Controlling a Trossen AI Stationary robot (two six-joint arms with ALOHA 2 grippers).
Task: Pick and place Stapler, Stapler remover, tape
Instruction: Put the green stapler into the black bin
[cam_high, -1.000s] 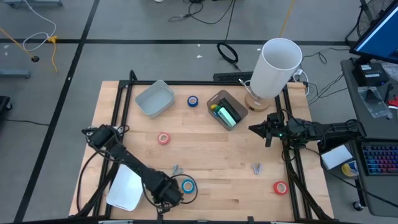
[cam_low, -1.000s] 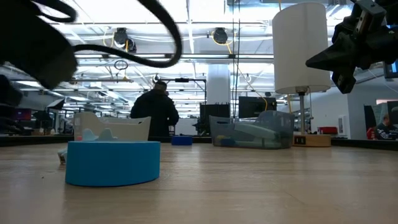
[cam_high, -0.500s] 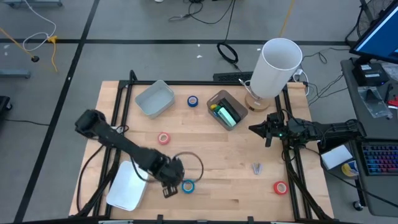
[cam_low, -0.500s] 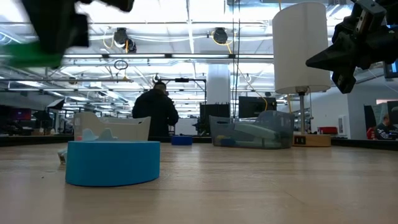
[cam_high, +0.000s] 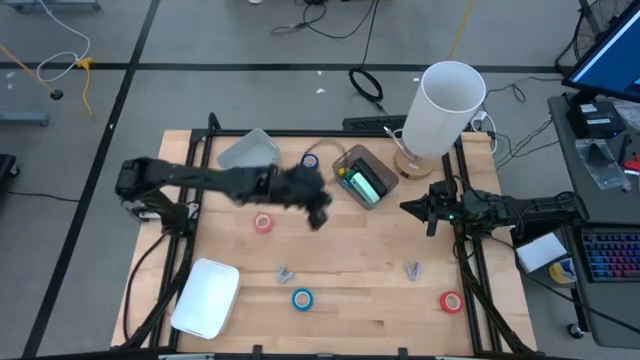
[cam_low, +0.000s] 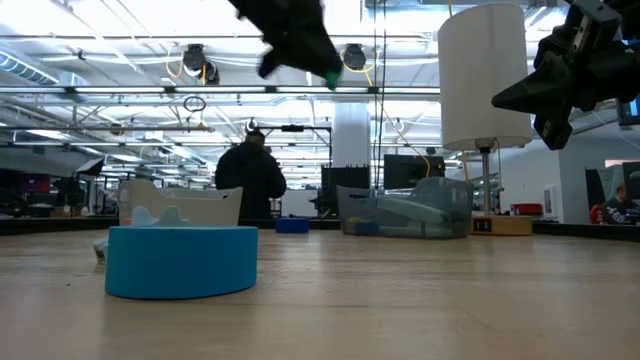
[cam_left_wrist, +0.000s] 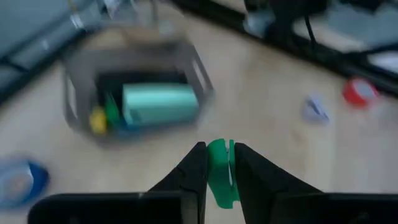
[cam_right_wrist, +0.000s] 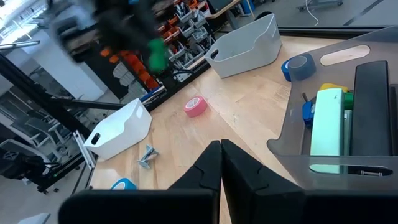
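The small green piece (cam_left_wrist: 221, 174) is short of the grey tray, so I need to move the piece toward the tray before my left gripper lets go of it.
My left gripper (cam_high: 319, 216) hangs high above the table's middle, just left of the grey tray (cam_high: 345, 160), shut on a small green piece (cam_left_wrist: 218, 174). The green piece also shows in the low view (cam_low: 332, 78). The tray holds a teal stapler (cam_high: 368, 184) and small yellow and green blocks. Tape rolls lie flat on the table: blue (cam_high: 302, 298), pink (cam_high: 263, 223), blue (cam_high: 310, 161), red (cam_high: 450, 300). Two staple removers (cam_high: 285, 273) (cam_high: 412, 269) lie on the wood. My right gripper (cam_high: 405, 208) waits shut at the right edge. My left gripper pinches the small green piece (cam_left_wrist: 217, 163) between its two fingers (cam_left_wrist: 194, 171). The piece stands on edge in the gap and is lifted clear of the table. Which part of it the fingers have cannot be told.
A white bin (cam_high: 248, 155) stands at the far left and another (cam_high: 205, 297) at the near left corner. A tall white cylinder (cam_high: 445, 110) rises on a wooden base behind the tray. Bare wood lies between the rolls. A person (cam_low: 250, 180) stands beyond the table.
My left gripper has swung from the near edge beside the blue roll up and across toward the far side, ending next to the grey tray, carrying the green piece. The blue roll has stayed where it was.
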